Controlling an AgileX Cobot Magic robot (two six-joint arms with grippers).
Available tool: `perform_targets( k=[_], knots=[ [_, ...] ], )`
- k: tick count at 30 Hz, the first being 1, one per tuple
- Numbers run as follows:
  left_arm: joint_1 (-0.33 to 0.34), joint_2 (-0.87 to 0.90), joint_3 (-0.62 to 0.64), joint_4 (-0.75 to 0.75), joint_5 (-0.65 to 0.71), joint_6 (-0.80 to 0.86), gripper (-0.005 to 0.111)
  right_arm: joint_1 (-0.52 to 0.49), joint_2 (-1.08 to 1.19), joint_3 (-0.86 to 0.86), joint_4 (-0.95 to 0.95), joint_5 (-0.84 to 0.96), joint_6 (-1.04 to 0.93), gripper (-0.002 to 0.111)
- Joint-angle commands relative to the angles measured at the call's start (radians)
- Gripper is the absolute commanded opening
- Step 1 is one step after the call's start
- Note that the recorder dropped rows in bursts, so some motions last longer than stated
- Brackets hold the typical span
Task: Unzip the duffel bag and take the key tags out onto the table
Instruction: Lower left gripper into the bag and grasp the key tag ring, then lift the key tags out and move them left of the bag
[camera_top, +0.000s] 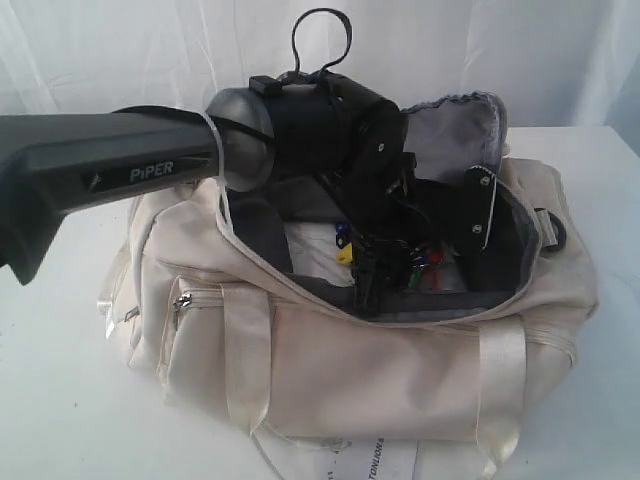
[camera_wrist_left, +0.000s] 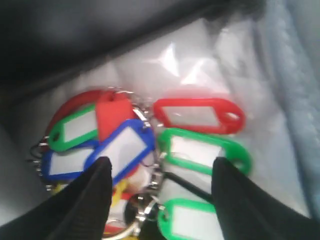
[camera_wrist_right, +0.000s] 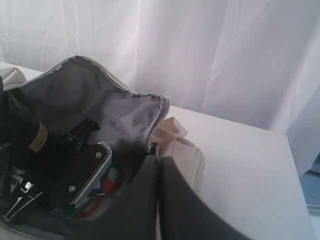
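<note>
My left gripper needs to grab the heap of key tags by its metal rings next. Then it can take the key tags out onto the table.
The cream duffel bag (camera_top: 350, 370) lies unzipped on the white table (camera_top: 50, 400), its grey-lined flap (camera_top: 455, 125) standing up at the back. The key tags (camera_top: 425, 262) lie inside on the bottom. My left gripper (camera_top: 420, 270) reaches down into the opening. In the left wrist view it (camera_wrist_left: 161, 165) is open, its fingers either side of the metal rings, with green, red and blue key tags (camera_wrist_left: 195, 150) below and touching neither finger. My right gripper (camera_wrist_right: 159, 159) is shut, its tips in the air well away from the bag (camera_wrist_right: 154, 146). It pinches nothing.
Crinkled clear plastic (camera_wrist_left: 200, 75) lies under the tags. A white printed paper hang-tag (camera_top: 375, 460) rests on the table in front of the bag. A white curtain (camera_top: 120, 50) hangs behind. Bare table (camera_wrist_right: 245, 160) shows beyond the bag's end.
</note>
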Motion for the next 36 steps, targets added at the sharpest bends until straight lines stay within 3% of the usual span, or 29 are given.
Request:
perform_targets(
  k=[1, 8, 12, 18, 22, 36],
  knots=[
    [-0.005, 0.039, -0.001, 0.022, -0.039, -0.057, 0.063, 0.005, -0.002, 0.003, -0.014, -0.006, 0.005, 0.0],
    [-0.005, 0.094, -0.001, 0.186, 0.163, -0.156, 0.056, 0.005, -0.002, 0.003, -0.014, -0.006, 0.005, 0.0],
    [-0.005, 0.094, -0.001, 0.203, 0.198, -0.156, 0.04, 0.005, -0.002, 0.003, -0.014, -0.006, 0.005, 0.0],
    [-0.005, 0.092, -0.001, 0.203, 0.229, -0.156, 0.002, 0.005, -0.002, 0.003, -0.014, -0.006, 0.005, 0.0],
    [-0.012, 0.062, -0.02, 0.21, 0.296, -0.2, 0.0, 0.005, -0.002, 0.003, -0.014, -0.006, 0.005, 0.0],
    [-0.015, -0.137, -0.056, 0.126, 0.336, -0.233, 0.0, 0.005, -0.002, 0.003, -0.014, -0.006, 0.005, 0.0]
  ],
)
